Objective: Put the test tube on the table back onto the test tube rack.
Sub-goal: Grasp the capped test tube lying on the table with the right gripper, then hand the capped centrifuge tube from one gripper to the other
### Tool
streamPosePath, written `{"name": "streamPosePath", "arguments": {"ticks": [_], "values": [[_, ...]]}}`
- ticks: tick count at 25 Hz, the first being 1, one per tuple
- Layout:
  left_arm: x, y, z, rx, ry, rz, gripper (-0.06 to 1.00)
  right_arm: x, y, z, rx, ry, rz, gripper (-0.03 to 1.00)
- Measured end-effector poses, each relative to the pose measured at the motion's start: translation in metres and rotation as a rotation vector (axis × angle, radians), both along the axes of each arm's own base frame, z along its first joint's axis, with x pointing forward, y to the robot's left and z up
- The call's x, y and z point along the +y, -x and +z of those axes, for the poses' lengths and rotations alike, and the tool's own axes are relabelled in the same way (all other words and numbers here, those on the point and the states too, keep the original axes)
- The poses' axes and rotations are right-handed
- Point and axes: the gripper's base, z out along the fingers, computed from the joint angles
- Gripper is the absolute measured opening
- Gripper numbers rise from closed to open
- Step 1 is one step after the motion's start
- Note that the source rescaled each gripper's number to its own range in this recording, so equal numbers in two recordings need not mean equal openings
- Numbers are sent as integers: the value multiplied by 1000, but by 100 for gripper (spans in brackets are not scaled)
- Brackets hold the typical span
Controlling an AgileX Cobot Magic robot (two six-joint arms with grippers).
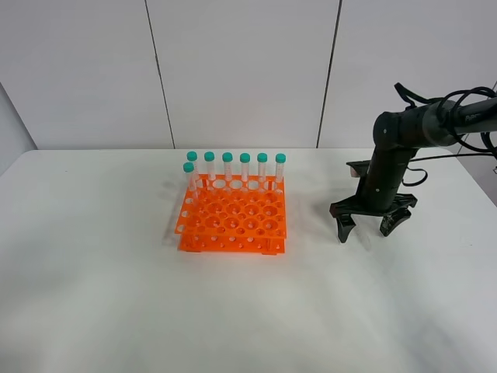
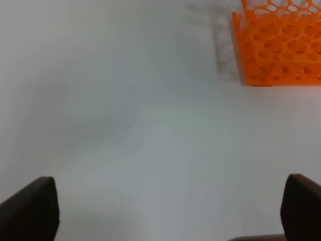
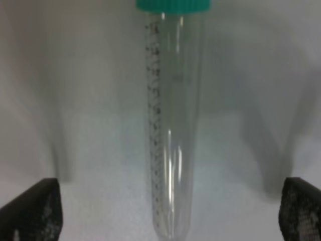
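The right gripper's fingers meet their shadows on the table on either side of the tube, so the right gripper needs to close on the tube's lower body (image 3: 172, 193). Closing now would hold it now.
The test tube (image 3: 170, 125), clear with a teal cap, lies flat on the white table (image 1: 116, 295). My right gripper (image 3: 165, 211) hangs low over it, open, with one dark fingertip (image 3: 32, 208) on each side and well clear of it. In the high view the right gripper (image 1: 365, 228) points down at the table to the right of the orange test tube rack (image 1: 233, 221), and the arm hides the tube there. My left gripper (image 2: 165, 213) is open and empty above bare table, with the rack (image 2: 281, 47) some way ahead of it.
Several teal-capped tubes (image 1: 245, 167) stand upright along the rack's back row, plus one at its left side. White wall panels rise behind the table. Black cables trail from the right arm at the far right.
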Motion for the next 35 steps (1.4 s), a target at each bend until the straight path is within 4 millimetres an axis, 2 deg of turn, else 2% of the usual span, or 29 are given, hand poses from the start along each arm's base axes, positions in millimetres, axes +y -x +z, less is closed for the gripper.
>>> {"name": "streamPosePath", "arguments": {"ticks": [9,11,13,18,20,35], "values": [[0,0,0,0,0,0,100,0,-2,-2,-20,-2,0,90],[0,0,0,0,0,0,100,0,-2,-2,-19,-2,0,84],[0,0,0,0,0,0,100,0,-2,-2,-15,-2,0,70],[0,0,0,0,0,0,100,0,-1,-2,-9,-1,0,15],[0,0,0,0,0,0,100,0,-1,-2,-2,0,0,0],[0,0,0,0,0,0,100,0,-2,1,6,-1,47,0]]}}
